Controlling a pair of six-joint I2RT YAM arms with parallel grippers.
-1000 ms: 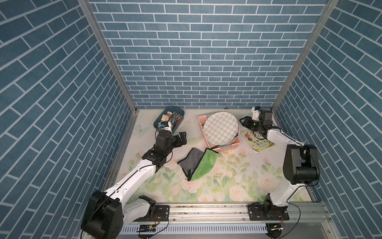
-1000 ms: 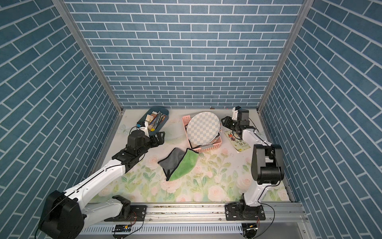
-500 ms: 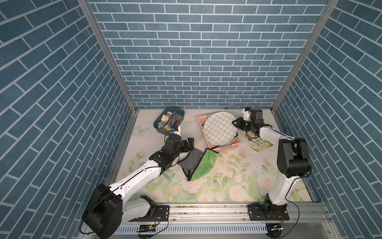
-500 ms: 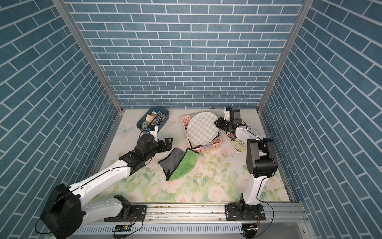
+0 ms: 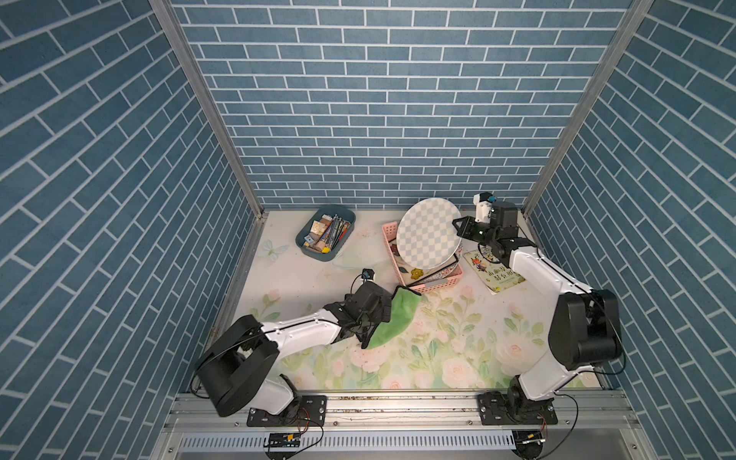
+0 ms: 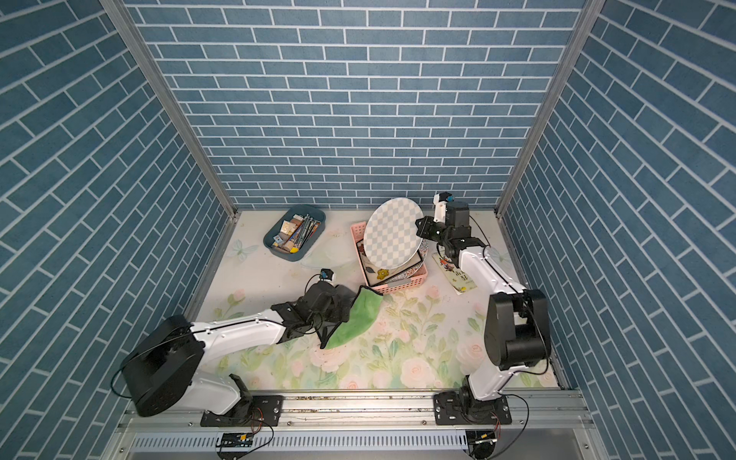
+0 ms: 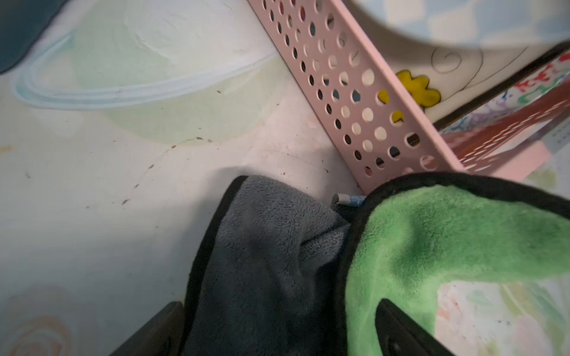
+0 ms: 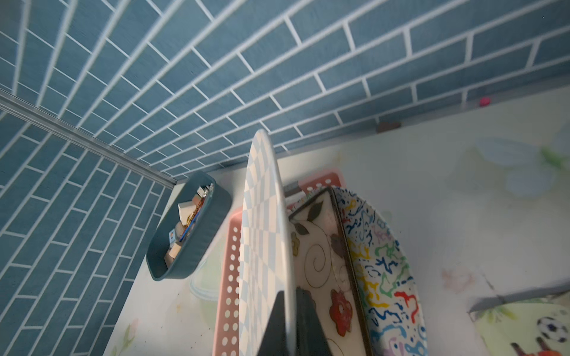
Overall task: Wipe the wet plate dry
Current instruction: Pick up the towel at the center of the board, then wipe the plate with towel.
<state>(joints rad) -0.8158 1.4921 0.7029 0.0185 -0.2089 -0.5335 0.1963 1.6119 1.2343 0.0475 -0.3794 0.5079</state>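
I need to grab the cloth by its bunched grey fold with my left gripper next, so the cloth's green side stays free to wipe the plate dry.
The plate, checked in pale blue and white, stands almost on edge in the pink basket. My right gripper is shut on its right rim; in the right wrist view the two fingers pinch the plate edge-on, at my right gripper. A cloth, green on one face and grey on the other, lies crumpled in front of the basket. My left gripper is open, its fingers straddling the cloth.
Behind the checked plate the pink basket holds a square floral plate and a plate with coloured squiggles. A blue bin of pencils stands at the back left. A booklet lies under the right arm. A pale green and blue print on the table cover shows near the basket.
My right gripper moved left to the plate's rim and shut on it, and the plate now stands slightly higher. My left arm swung right, onto the cloth, its jaws still wide.
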